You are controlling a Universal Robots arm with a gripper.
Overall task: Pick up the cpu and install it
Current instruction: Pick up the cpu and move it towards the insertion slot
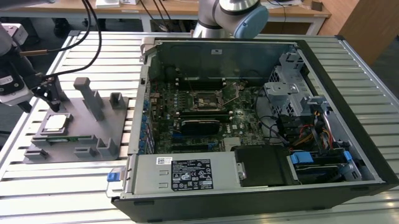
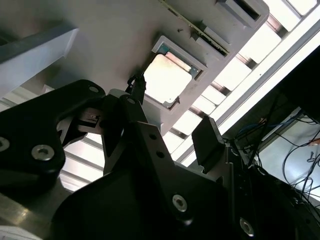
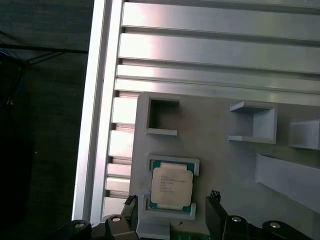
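My gripper grabs the cpu's exposed side edges next, since the holder's raised grey sides cover the other two edges.
The cpu (image 1: 55, 123) is a small silver-lidded square with a thin green edge. It lies flat in a recess of the grey fixture plate (image 1: 81, 119) at the exterior view's left. My gripper (image 1: 40, 103) hangs just above and behind it, open, with nothing between its fingers. In the first wrist view the cpu (image 3: 171, 186) lies between the two black fingertips (image 3: 131, 201), which stand apart on either side of the cpu and above it. The second wrist view shows the cpu (image 2: 167, 78) in its recess beyond the gripper (image 2: 172, 107). The motherboard's socket (image 1: 203, 100) sits inside the open computer case.
The open computer case (image 1: 324, 60) takes up the middle and right of the slotted aluminium table (image 1: 62, 186). Grey upright posts (image 1: 90, 95) and blocks stand on the fixture plate, with a green memory strip (image 1: 62, 138) beside the cpu. Black cables (image 1: 87, 32) trail at the back left.
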